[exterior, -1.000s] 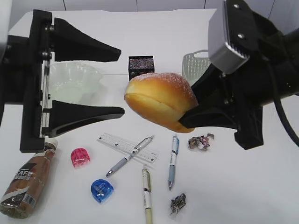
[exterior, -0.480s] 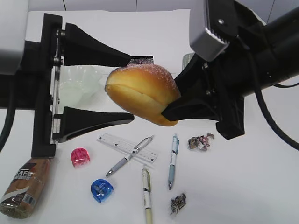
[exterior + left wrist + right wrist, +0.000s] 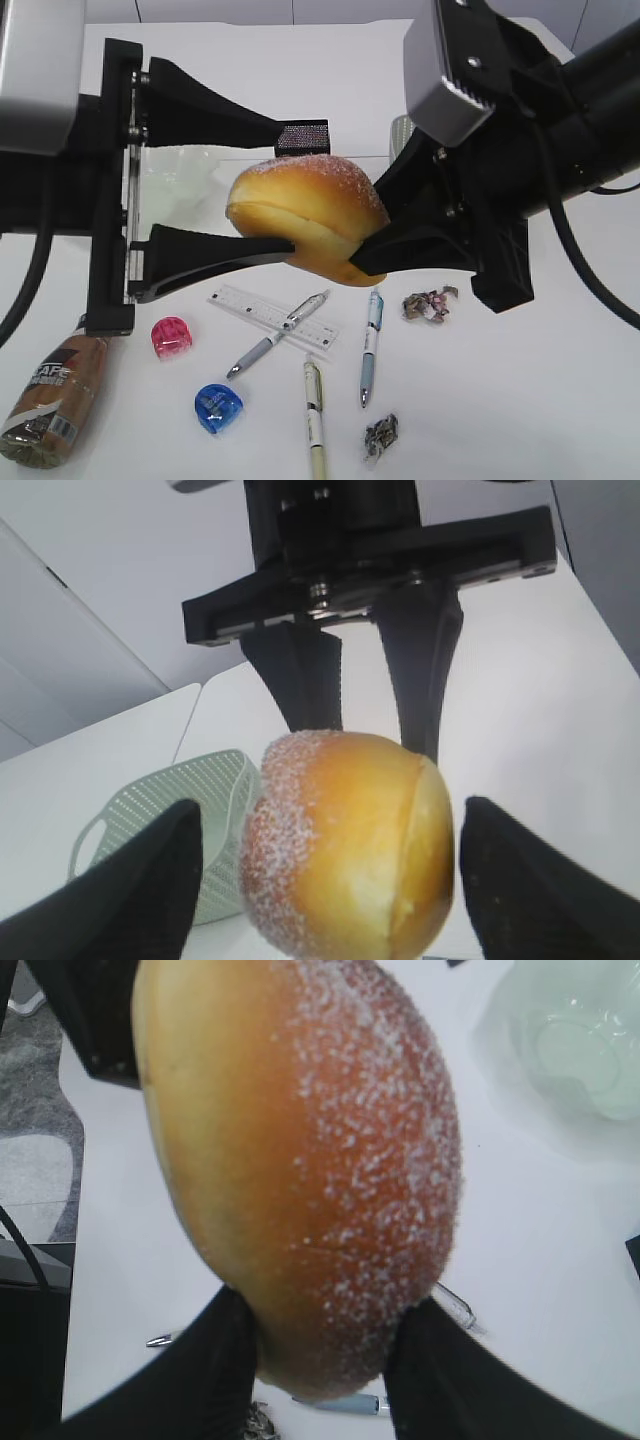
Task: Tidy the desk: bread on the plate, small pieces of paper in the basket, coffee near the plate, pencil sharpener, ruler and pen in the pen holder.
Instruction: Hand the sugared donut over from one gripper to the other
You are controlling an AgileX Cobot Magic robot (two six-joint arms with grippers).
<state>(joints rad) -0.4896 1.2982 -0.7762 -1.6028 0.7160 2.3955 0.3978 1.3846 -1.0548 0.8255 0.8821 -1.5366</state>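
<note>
My right gripper's fingers already cover one end of the golden bread, so my left gripper should next grab the bread by its loose end [image 3: 262, 205] [image 3: 345, 845].
My right gripper [image 3: 362, 258] is shut on the golden, sugar-dusted bread [image 3: 310, 215] and holds it in the air above the desk [image 3: 520, 400]. The right wrist view shows both of its fingers pressed against the bread [image 3: 300, 1160]. My left gripper [image 3: 285, 188] is open, one finger above and one below the bread's left end. In the left wrist view a gap shows on each side of the bread [image 3: 350, 845]. The wavy green plate [image 3: 175, 175] lies behind the left fingers. The black mesh pen holder [image 3: 303, 137] and the basket [image 3: 170, 830] stand at the back.
The coffee [image 3: 55, 400] lies at the front left. On the desk under the bread are the ruler [image 3: 240, 300], three pens [image 3: 280, 335] [image 3: 371, 345] [image 3: 315, 420], a pink sharpener [image 3: 171, 337], a blue sharpener [image 3: 218, 407] and two paper scraps [image 3: 430, 303] [image 3: 381, 437].
The right gripper has carried the bread to the left. The left gripper has moved right, so its open fingers now straddle the bread's end.
</note>
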